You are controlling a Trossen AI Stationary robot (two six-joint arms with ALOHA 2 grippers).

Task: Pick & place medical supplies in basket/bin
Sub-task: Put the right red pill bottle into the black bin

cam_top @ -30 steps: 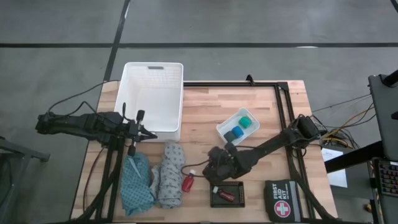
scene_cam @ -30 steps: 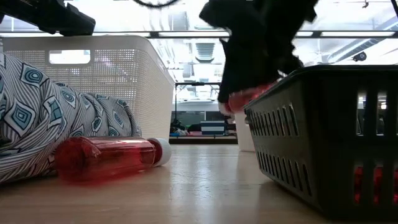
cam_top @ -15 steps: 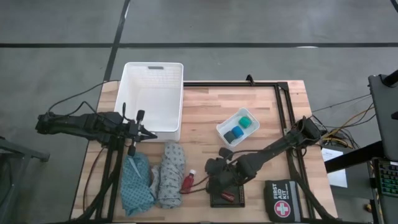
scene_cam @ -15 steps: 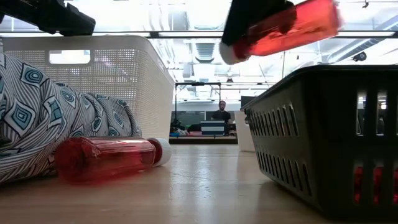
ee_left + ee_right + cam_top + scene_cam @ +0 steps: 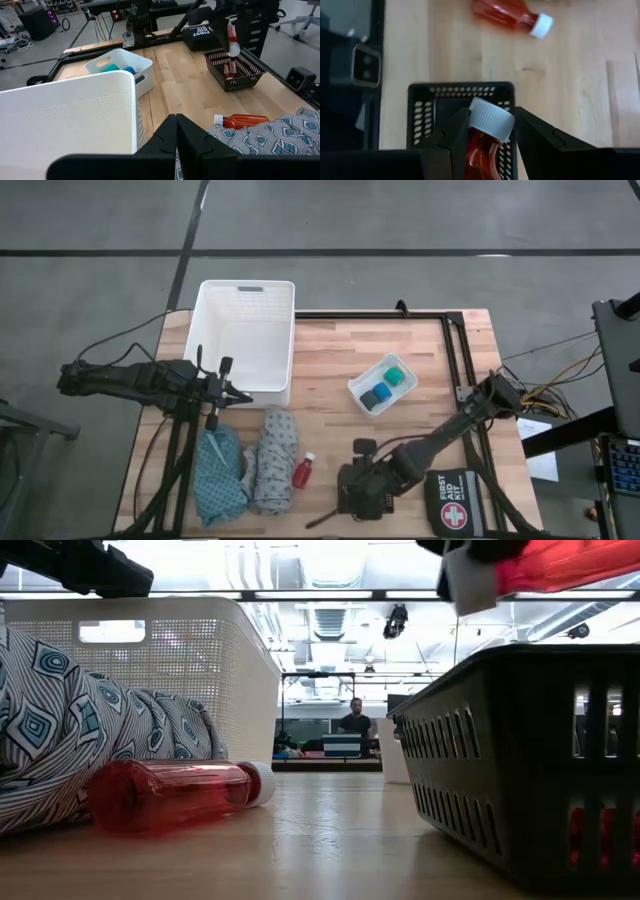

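Observation:
My right gripper is holding the red bottle [image 5: 487, 135] above the black slotted basket [image 5: 462, 92] in the right wrist view, so it should keep holding it for now and lower it about 7 cm before letting go.
My right gripper [image 5: 492, 131] is shut on a red bottle with a white cap [image 5: 491, 120], above a small black slotted basket [image 5: 365, 498]. That basket holds another red bottle [image 5: 230, 68]. A third red bottle [image 5: 302, 471] lies on its side on the table beside the grey patterned cloth [image 5: 273, 462] and the teal cloth [image 5: 220, 476]. A blue and a green piece lie in a small white tray [image 5: 358, 392]. My left gripper [image 5: 232, 392] is shut and empty by the near edge of the large white basket [image 5: 245, 335]. My right gripper pinches the bottle's red body [image 5: 479, 146] just behind the cap between its two fingers [image 5: 454, 136]. The bottle lies along the fingers, and its cap sticks out past them. It is lifted clear above the black basket, tilted with the cap end lower [image 5: 470, 582].
A black first aid pouch [image 5: 455, 502] lies right of the black basket at the near edge. A black frame [image 5: 455, 350] runs along the table's far and right sides. A person shows far off in the room [image 5: 352, 720].
My right gripper has carried the red bottle toward the table's near edge, from the table's middle to above the black basket, and has stayed shut on it. The bottle on the table and both cloths have not moved.

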